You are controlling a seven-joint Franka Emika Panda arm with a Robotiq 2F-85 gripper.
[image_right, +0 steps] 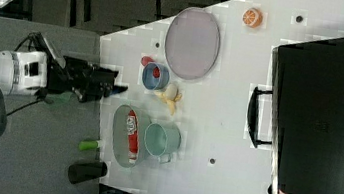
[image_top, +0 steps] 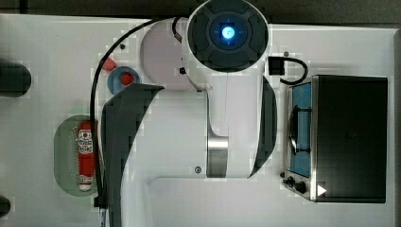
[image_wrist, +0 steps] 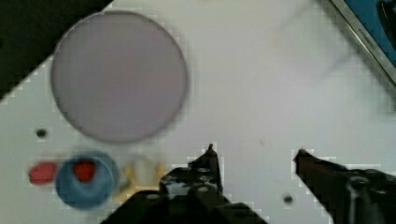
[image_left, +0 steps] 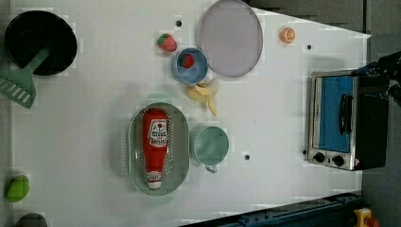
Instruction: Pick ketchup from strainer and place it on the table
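Note:
The ketchup needs to be lifted out of the strainer, so I should grab it by its labeled body (image_left: 157, 129) with my gripper next.
The ketchup (image_left: 155, 140), a red squeeze bottle with a white cap, lies lengthwise inside the pale green strainer (image_left: 135, 156) on the white table (image_left: 90, 123). The top view shows the ketchup (image_top: 85, 155) in the strainer (image_top: 65, 156) at the top view's left, beside the arm's dark shell. In the right view the ketchup (image_right: 130, 137) rests in the strainer (image_right: 119, 129), and my gripper (image_right: 119, 89) hangs apart from it, toward the right view's upper left. In the wrist view my gripper (image_wrist: 255, 151) stands open over bare table with nothing between its fingers.
A green cup (image_left: 210, 145) sits right beside the strainer. A banana (image_left: 204, 93), a blue bowl (image_left: 190, 65) with a strawberry, a loose strawberry (image_left: 167, 42) and a purple plate (image_left: 231, 38) lie beyond. A toaster oven (image_left: 347, 120) stands at the left view's right, a black pot (image_left: 40, 42) at its upper left.

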